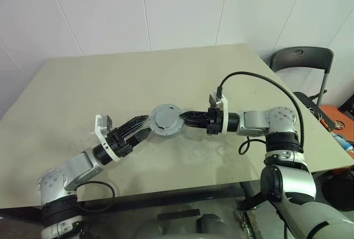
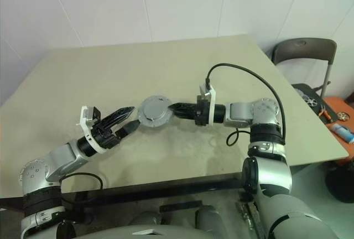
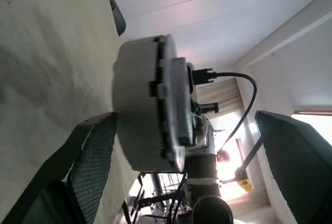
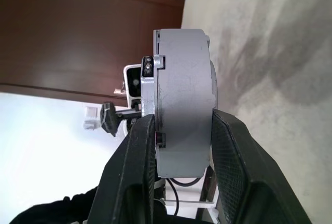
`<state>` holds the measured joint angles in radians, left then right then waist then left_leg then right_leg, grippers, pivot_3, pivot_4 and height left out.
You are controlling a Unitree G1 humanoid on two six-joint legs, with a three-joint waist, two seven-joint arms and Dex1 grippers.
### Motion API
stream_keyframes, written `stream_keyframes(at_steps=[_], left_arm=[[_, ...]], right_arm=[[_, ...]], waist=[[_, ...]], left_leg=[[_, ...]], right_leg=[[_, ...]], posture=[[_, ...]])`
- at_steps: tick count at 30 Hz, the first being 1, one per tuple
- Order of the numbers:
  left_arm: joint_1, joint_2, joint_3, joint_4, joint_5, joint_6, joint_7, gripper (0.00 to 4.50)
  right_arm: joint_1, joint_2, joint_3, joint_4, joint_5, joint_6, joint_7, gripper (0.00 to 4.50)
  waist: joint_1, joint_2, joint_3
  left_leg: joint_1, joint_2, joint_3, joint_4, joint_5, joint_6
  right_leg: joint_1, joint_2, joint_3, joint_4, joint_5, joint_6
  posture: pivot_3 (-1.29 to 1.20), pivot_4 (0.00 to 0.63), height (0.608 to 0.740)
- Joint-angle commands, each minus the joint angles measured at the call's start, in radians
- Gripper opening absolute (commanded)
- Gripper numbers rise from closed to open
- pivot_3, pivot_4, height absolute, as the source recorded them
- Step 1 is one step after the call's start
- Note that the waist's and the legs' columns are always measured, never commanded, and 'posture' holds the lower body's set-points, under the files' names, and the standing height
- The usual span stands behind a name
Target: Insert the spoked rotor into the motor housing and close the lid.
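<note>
My left gripper grabs the motor housing by its round rim [image 1: 154, 118] [image 3: 136, 99] next, to take the motor housing over from my right gripper.
A grey round motor housing [image 1: 165, 120] hangs a little above the beige table [image 1: 110, 78], flat face up. That flat grey face with a small centre hub looks like the lid [image 2: 154, 110], seated on the housing. My right gripper [image 1: 184, 120] reaches in from the right and is shut on the housing's rim, one finger on each flat side [image 4: 228, 146]. On the housing's left, my left gripper [image 1: 141, 128] stands open, fingers [image 3: 93, 156] spread wide beside the housing [image 3: 142, 115] without touching it. The spoked rotor is hidden.
A dark folding chair [image 1: 301, 59] stands past the table's right corner. Orange and blue items [image 1: 334, 123] lie low at the far right. A black cable [image 1: 265, 81] arcs over my right wrist. The table's front edge runs just below both arms.
</note>
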<state>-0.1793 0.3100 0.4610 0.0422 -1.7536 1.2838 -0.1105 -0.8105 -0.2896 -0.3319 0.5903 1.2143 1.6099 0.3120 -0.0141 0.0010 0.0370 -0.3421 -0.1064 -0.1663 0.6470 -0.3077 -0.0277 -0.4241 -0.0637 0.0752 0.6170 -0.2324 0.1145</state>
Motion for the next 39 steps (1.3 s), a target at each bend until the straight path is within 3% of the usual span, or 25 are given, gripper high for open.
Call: stream_keyframes(at_steps=[1, 19, 22, 27, 39], left_arm=[[-0.006, 0.027, -0.026, -0.004, -0.061, -0.047, 0.002, 4.5], [-0.005, 0.079, -0.152, -0.033, -0.111, -0.126, -0.034, 4.5], [-0.001, 0.079, -0.161, -0.034, -0.128, -0.14, -0.031, 3.9], [0.005, 0.089, -0.178, -0.04, -0.148, -0.154, -0.024, 2.35], [0.015, 0.107, -0.205, -0.054, -0.184, -0.179, -0.015, 2.31]], right_arm=[[-0.044, 0.015, -0.015, -0.055, 0.084, 0.004, 0.006, 1.17], [-0.011, 0.043, 0.065, -0.105, 0.187, 0.004, -0.064, 1.17], [-0.008, 0.039, 0.069, -0.106, 0.199, 0.004, -0.071, 1.17], [-0.005, 0.039, 0.074, -0.103, 0.211, 0.004, -0.084, 1.17], [0.009, 0.042, 0.085, -0.127, 0.191, 0.004, -0.084, 1.17]], waist=[[0.0, 0.0, 0.0], [0.0, 0.0, 0.0], [0.0, 0.0, 0.0], [-0.002, 0.0, 0.0], [0.0, 0.0, 0.0]], left_leg=[[0.0, 0.0, 0.0, 0.0, 0.0, 0.0], [0.0, 0.0, 0.0, 0.0, 0.0, 0.0], [0.0, 0.0, 0.0, 0.0, 0.0, 0.0], [0.0, 0.0, 0.0, 0.0, 0.0, 0.0], [0.0, 0.0, 0.0, 0.0, 0.0, 0.0]], right_leg=[[0.0, 0.0, 0.0, 0.0, 0.0, 0.0], [0.0, 0.0, 0.0, 0.001, 0.0, 0.0], [0.0, 0.0, 0.0, 0.001, 0.0, 0.0], [0.0, 0.0, 0.0, 0.001, 0.0, 0.0], [0.0, 0.0, 0.0, 0.001, 0.0, 0.0]], posture=[[0.0, 0.0, 0.74], [0.0, 0.0, 0.74], [0.0, 0.0, 0.74], [0.0, 0.0, 0.74], [0.0, 0.0, 0.74]])
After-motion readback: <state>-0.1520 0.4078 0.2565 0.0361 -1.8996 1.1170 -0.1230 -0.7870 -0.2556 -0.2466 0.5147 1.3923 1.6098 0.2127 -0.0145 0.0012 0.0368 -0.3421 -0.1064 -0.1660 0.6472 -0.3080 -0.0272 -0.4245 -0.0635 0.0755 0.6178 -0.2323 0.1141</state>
